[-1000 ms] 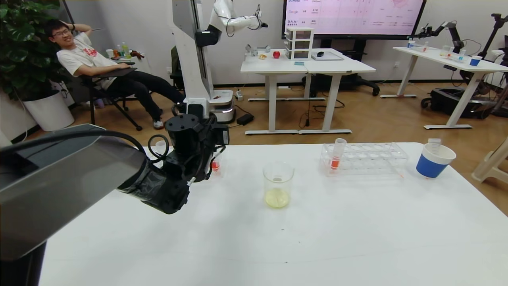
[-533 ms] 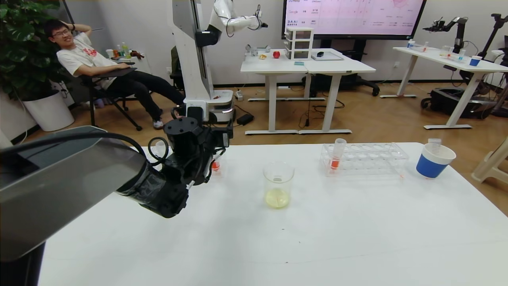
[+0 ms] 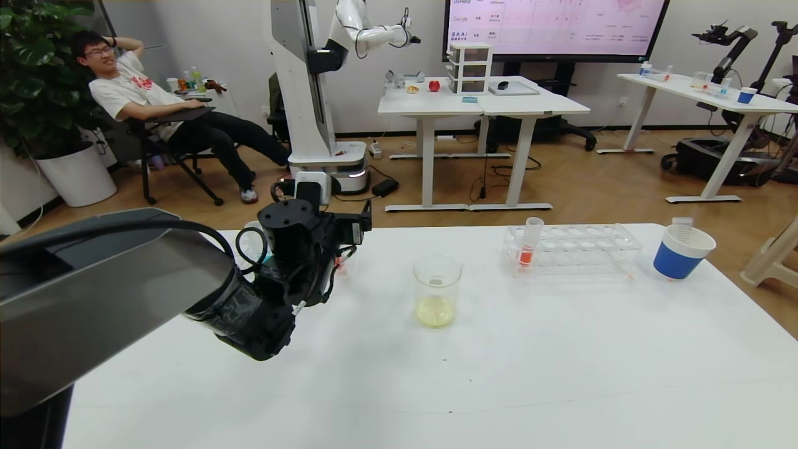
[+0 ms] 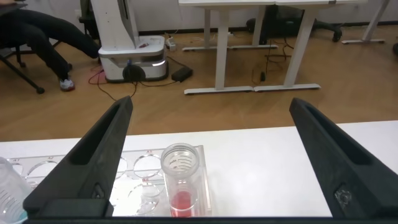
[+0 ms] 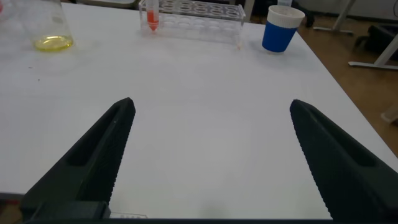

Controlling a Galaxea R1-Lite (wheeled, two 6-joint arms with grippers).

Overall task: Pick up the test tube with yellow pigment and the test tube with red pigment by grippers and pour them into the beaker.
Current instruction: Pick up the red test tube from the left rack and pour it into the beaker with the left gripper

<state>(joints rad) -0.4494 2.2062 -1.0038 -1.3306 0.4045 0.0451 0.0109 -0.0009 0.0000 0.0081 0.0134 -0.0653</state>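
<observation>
The holes of the rack surround the red-filled bottom of the red test tube, so my left gripper should next grab the test tube's upper part below the threaded opening [image 4: 181,178] to pour it.
My left gripper [image 3: 344,248] hangs over the table's far left, open, its jaws wide apart. In the left wrist view a test tube with red pigment [image 4: 181,186] stands upright in a clear rack [image 4: 140,171], below and between the spread fingers [image 4: 102,146], untouched. A second red tube [image 3: 528,242] stands in another clear rack [image 3: 586,252] at the far right. The beaker [image 3: 437,288] sits mid-table with yellow liquid at its bottom. No test tube with yellow pigment shows. My right gripper [image 5: 211,104] is open over bare table near the front, out of the head view.
A blue paper cup [image 3: 682,252] with an empty clear tube in it stands at the far right, beyond the rack. Another test tube [image 3: 252,234] peeks out behind my left arm. The white table [image 3: 499,374] ends just behind the racks.
My left gripper has opened and moved slightly down. The red tube under it stays upright in its rack.
</observation>
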